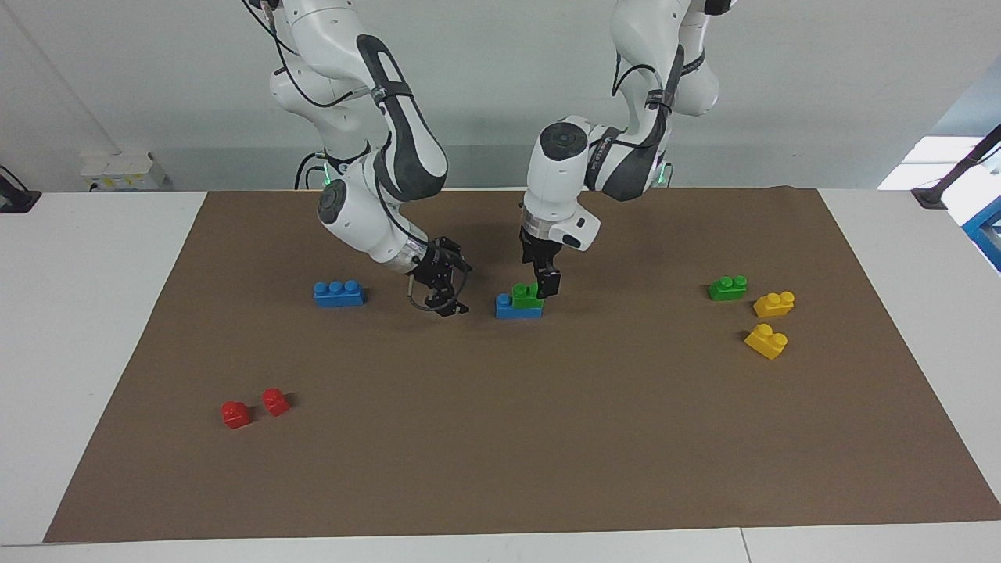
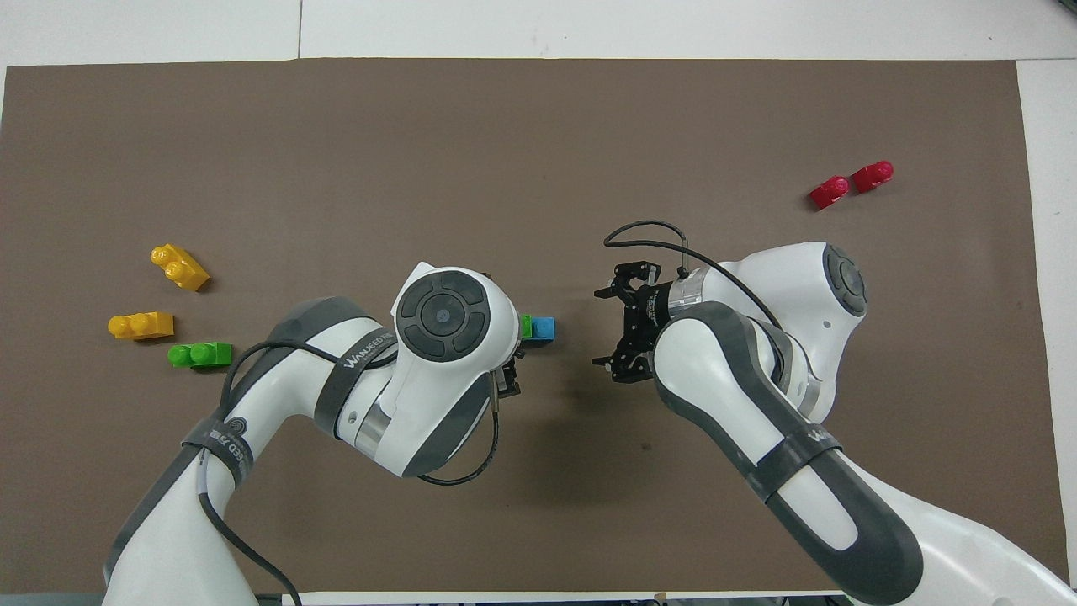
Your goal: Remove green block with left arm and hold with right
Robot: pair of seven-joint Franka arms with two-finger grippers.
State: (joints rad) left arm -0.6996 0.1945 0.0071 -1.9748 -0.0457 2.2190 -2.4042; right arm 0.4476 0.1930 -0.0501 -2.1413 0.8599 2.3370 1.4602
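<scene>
My right gripper grabs the blue brick by its end (image 2: 547, 328) next, to hold the stack while I remove the green block (image 2: 526, 326).
A green block (image 1: 526, 295) sits on a blue brick (image 1: 518, 308) in the middle of the brown mat. My left gripper (image 1: 545, 286) is low at the end of this green block toward the left arm's end, open, with one finger (image 1: 550, 283) against it. In the overhead view the left wrist covers most of the green block (image 2: 525, 326); the blue brick (image 2: 544, 328) shows beside it. My right gripper (image 1: 448, 303), with a wire loop, is open just above the mat beside the stack, apart from it, and shows in the overhead view (image 2: 611, 326).
A second green block (image 1: 727, 288) and two yellow bricks (image 1: 774, 303) (image 1: 766, 341) lie toward the left arm's end. A blue three-stud brick (image 1: 339, 293) lies toward the right arm's end. Two red blocks (image 1: 235, 414) (image 1: 274, 401) lie farther out.
</scene>
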